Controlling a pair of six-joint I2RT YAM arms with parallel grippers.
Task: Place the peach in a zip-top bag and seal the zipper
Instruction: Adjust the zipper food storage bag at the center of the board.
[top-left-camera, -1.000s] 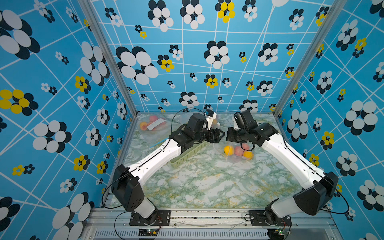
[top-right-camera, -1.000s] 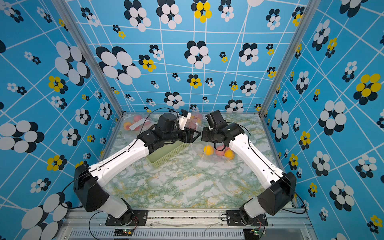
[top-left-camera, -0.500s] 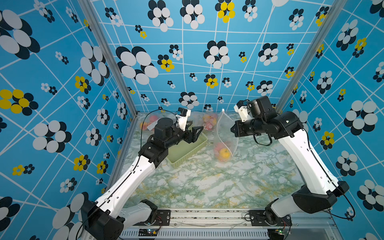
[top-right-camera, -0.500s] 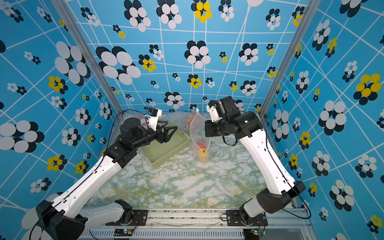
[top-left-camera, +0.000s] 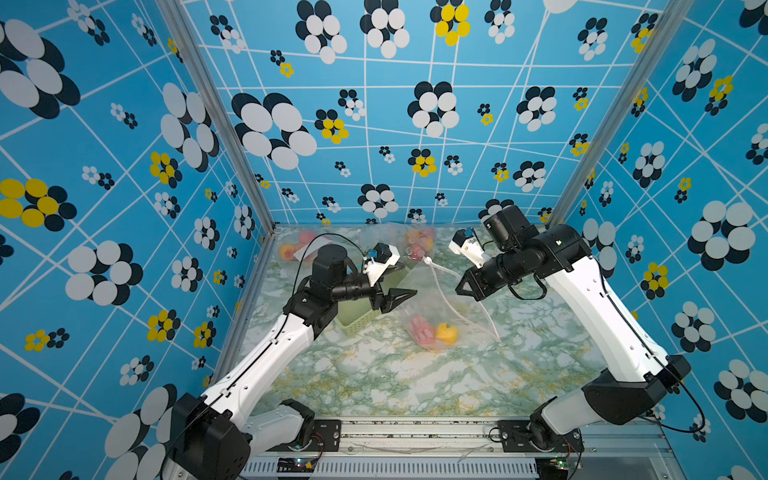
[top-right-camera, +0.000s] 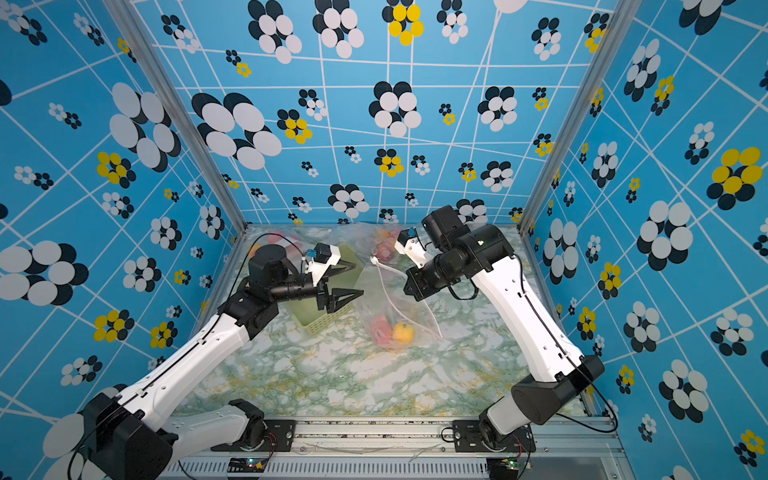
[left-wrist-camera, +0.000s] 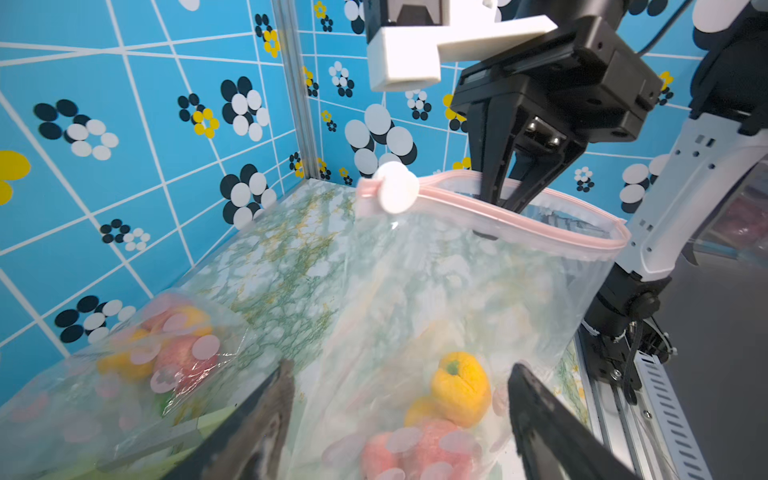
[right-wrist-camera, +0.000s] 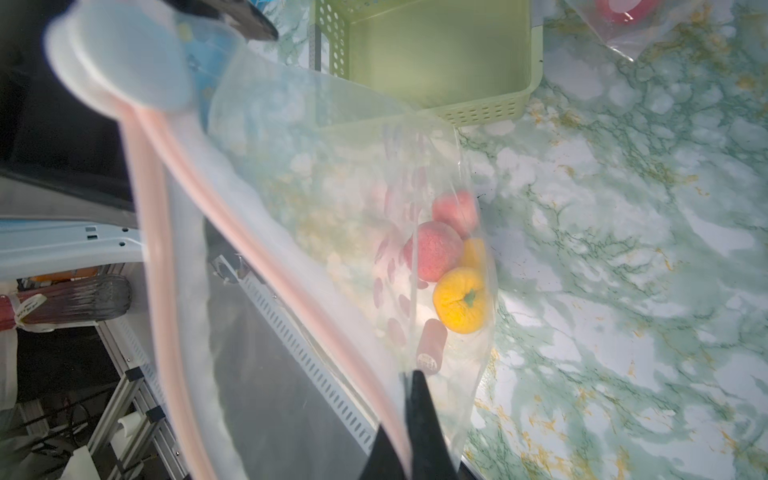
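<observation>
The pink rim corner of the zip-top bag is just behind the white slider (left-wrist-camera: 395, 193). My left gripper should grab the bag by that corner next, so the slider stays free to seal.
The clear zip-top bag (top-left-camera: 451, 305) (top-right-camera: 390, 303) hangs tilted over the marble floor, its pink zipper rim (left-wrist-camera: 540, 220) (right-wrist-camera: 266, 266) gaping. The white slider (left-wrist-camera: 395, 193) sits at one end. A pink peach (left-wrist-camera: 415, 449) (right-wrist-camera: 434, 255) (top-left-camera: 419, 330) lies in the bag's bottom beside another peach and a yellow fruit (left-wrist-camera: 459, 388) (top-right-camera: 403, 332). My right gripper (top-left-camera: 460, 289) (top-right-camera: 410, 286) (right-wrist-camera: 415, 378) is shut on the rim. My left gripper (top-left-camera: 409, 280) (top-right-camera: 359, 279) (left-wrist-camera: 401, 365) stands open just left of the bag, touching nothing.
A pale green perforated basket (top-left-camera: 357, 322) (right-wrist-camera: 436, 54) sits under my left gripper. Two other filled bags (top-left-camera: 299, 245) (top-left-camera: 419, 241) lie along the back wall. Blue patterned walls close in three sides.
My right gripper has risen a little higher, lifting the bag by its rim. My left gripper has let go, drawn back to the left and opened wider.
</observation>
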